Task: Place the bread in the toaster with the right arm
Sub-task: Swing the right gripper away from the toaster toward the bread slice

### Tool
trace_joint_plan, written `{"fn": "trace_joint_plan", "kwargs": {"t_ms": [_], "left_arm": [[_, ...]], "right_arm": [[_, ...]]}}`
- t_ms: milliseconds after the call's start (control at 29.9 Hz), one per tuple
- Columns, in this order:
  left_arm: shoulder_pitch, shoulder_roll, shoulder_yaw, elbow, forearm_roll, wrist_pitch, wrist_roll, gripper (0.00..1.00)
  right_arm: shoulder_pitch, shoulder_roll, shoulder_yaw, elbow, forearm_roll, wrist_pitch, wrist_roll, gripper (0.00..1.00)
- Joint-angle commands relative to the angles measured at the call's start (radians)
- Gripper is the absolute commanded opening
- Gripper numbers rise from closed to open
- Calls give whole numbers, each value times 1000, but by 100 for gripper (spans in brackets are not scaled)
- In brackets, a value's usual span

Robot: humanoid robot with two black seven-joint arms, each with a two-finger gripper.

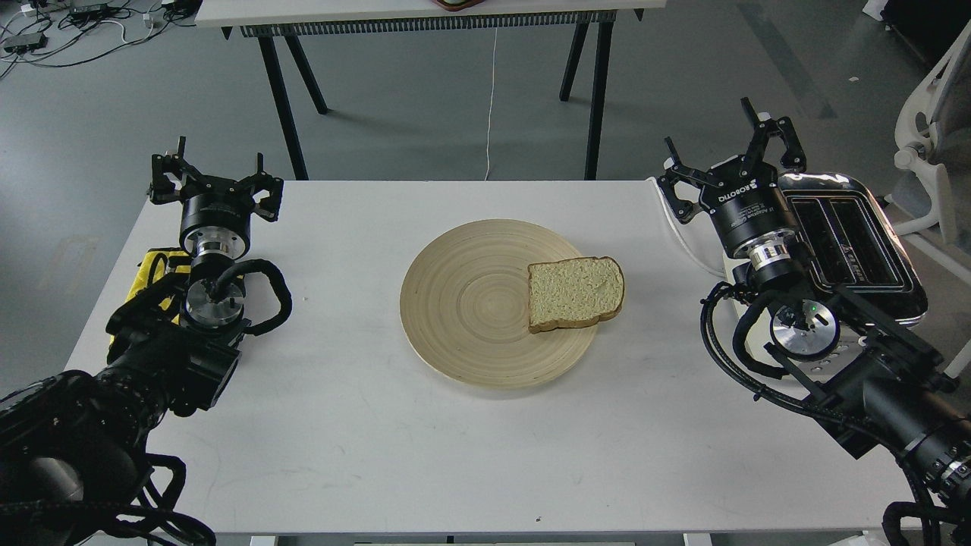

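Next, my right gripper grabs the slice by its crust edge (615, 290), to put the bread into the toaster (853, 239).
One slice of bread (575, 292) lies flat on the right side of a round wooden plate (463, 303) in the middle of the white table. The toaster (853, 239) stands at the table's right edge, its two black slots facing up. My right gripper (728, 155) is raised just left of the toaster's far end, fingers spread open and holding nothing, well apart from the bread. Above the table's far left corner, my left gripper (215, 173) is open and empty too.
A yellow object (152, 273) sits at the table's left edge behind my left arm. A white cable (683, 235) runs along the table by the toaster. A second table (425, 15) stands beyond, and a white chair (937, 136) at the far right.
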Motion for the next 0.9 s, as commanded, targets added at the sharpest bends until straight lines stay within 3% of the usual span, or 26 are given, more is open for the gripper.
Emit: {"fn": "trace_joint_plan", "kwargs": {"t_ms": [0, 368, 669, 870], "left_arm": [[0, 2, 0, -2, 0, 0, 2, 100], [-1, 2, -1, -2, 0, 0, -1, 100], [0, 2, -1, -2, -2, 0, -1, 100], [-1, 2, -1, -2, 0, 0, -1, 100]], "right_arm": [[2, 0, -17, 2, -8, 0, -1, 97], [27, -5, -40, 4, -57, 0, -1, 99], [126, -66, -129, 7, -508, -4, -7, 98], [156, -149, -216, 21, -722, -90, -7, 99]]}}
